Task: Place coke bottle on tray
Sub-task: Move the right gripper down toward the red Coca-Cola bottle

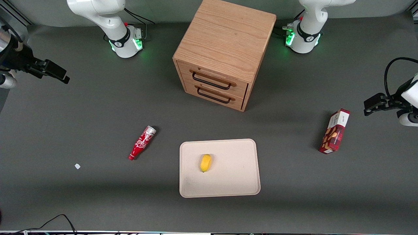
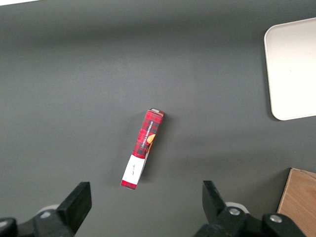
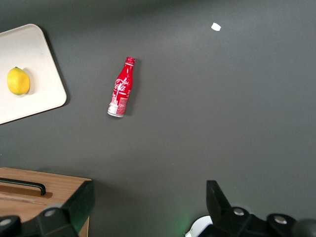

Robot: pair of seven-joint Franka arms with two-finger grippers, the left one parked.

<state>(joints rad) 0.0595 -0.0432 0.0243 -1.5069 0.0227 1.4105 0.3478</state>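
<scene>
My gripper is going to grab the coke bottle around its labelled middle (image 1: 142,142) next, because the bottle's long body would tip if held from an end.
The coke bottle (image 1: 141,143) lies on its side on the grey table, beside the tray toward the working arm's end, its red cap pointing toward the front camera. It also shows in the right wrist view (image 3: 120,88). The beige tray (image 1: 228,182) lies flat near the front camera, with a yellow lemon (image 1: 205,163) on it. The tray's edge (image 3: 29,47) and the lemon (image 3: 18,81) show in the right wrist view. My gripper (image 1: 55,70) hangs open and empty above the table at the working arm's end, well apart from the bottle. Its fingers (image 3: 81,202) stand wide apart.
A wooden two-drawer cabinet (image 1: 225,42) stands farther from the front camera than the tray, with its drawers facing that camera. A red snack box (image 1: 335,131) stands toward the parked arm's end. A small white scrap (image 1: 77,166) lies near the bottle.
</scene>
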